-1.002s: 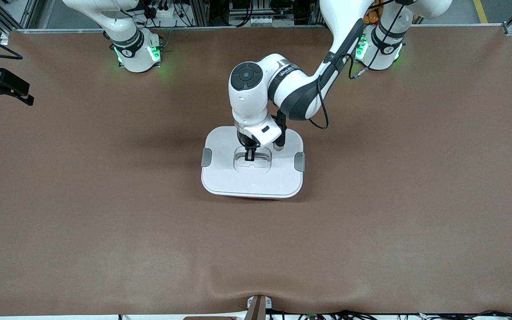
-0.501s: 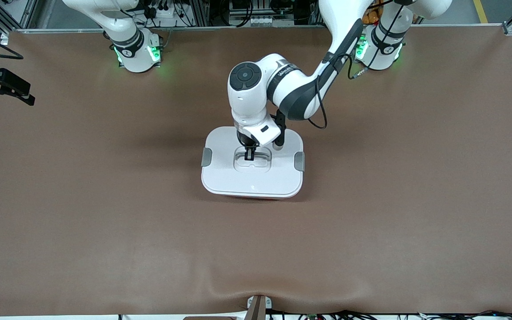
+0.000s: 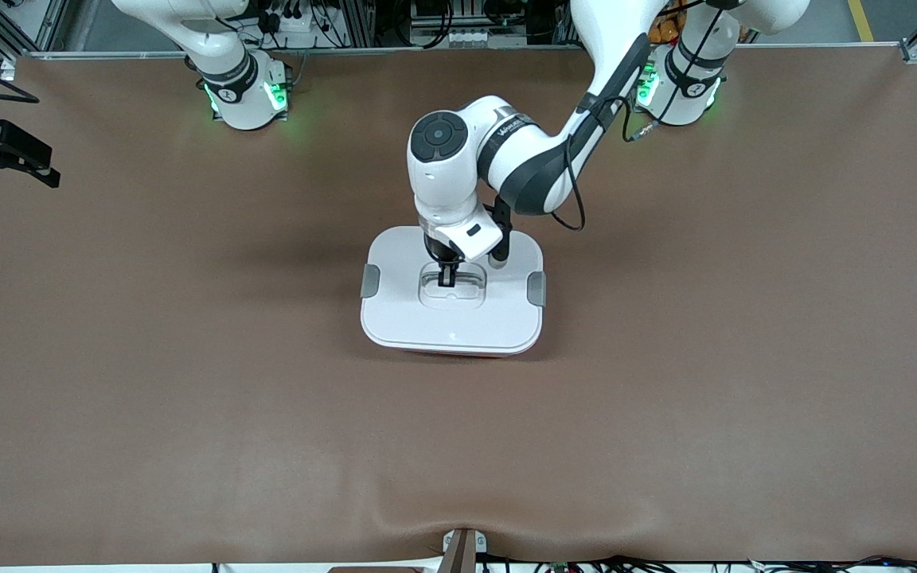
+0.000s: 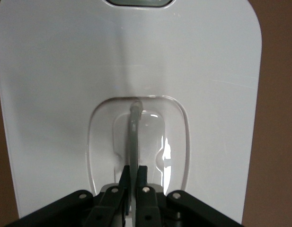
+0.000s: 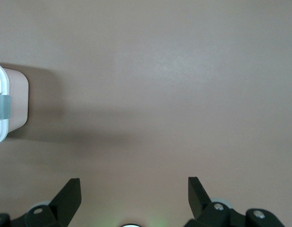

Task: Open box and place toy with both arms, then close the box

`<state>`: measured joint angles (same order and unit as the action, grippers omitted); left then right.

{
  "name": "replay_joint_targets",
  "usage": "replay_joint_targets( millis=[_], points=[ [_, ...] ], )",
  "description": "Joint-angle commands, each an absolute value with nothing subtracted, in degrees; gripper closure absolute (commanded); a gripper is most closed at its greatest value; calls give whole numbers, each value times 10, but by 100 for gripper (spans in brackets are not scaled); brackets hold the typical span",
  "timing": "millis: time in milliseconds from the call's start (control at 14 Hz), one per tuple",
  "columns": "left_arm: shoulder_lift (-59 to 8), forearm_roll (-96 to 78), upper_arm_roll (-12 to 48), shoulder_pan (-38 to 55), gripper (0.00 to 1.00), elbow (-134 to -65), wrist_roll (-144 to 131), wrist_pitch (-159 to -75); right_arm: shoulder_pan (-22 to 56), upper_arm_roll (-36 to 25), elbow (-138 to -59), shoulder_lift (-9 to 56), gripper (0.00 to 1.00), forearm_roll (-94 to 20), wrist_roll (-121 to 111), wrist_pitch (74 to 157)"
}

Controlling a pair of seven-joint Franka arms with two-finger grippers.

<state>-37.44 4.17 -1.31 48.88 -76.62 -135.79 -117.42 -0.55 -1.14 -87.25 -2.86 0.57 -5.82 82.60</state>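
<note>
My left gripper should open, because the white lid (image 3: 458, 322) sits on the box's rim all round in the front view and would stay there.
The box stands in the middle of the table with its white lid (image 3: 458, 322) on; a sliver of the pink tub (image 3: 470, 353) shows under the lid's near edge. Grey clips (image 3: 369, 281) sit at both ends. My left gripper (image 3: 448, 278) reaches down into the lid's recess and is shut on the thin handle (image 4: 134, 127); in the left wrist view the gripper (image 4: 134, 169) pinches it between both fingers. My right gripper (image 5: 134, 182) is open and empty, high over bare table near its base, waiting. The tub's end (image 5: 15, 101) shows there. The toy is out of view.
Brown table cover (image 3: 188, 382) all round the box. A black piece of equipment (image 3: 5, 151) juts in at the table's edge toward the right arm's end. The left arm's wrist (image 3: 506, 159) hangs over the table just above the box's edge nearer the bases.
</note>
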Motion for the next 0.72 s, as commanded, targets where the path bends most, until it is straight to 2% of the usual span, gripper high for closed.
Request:
replay_joint_targets(
  millis=[0, 644],
  points=[
    [-381, 40, -14, 495, 100, -763, -1375, -1163, -10, -15, -890, -46, 0, -3, -67, 833],
    [-388, 33, -14, 492, 100, -766, -1375, -1163, -10, -16, -889, -46, 0, -2, -67, 830]
  ],
)
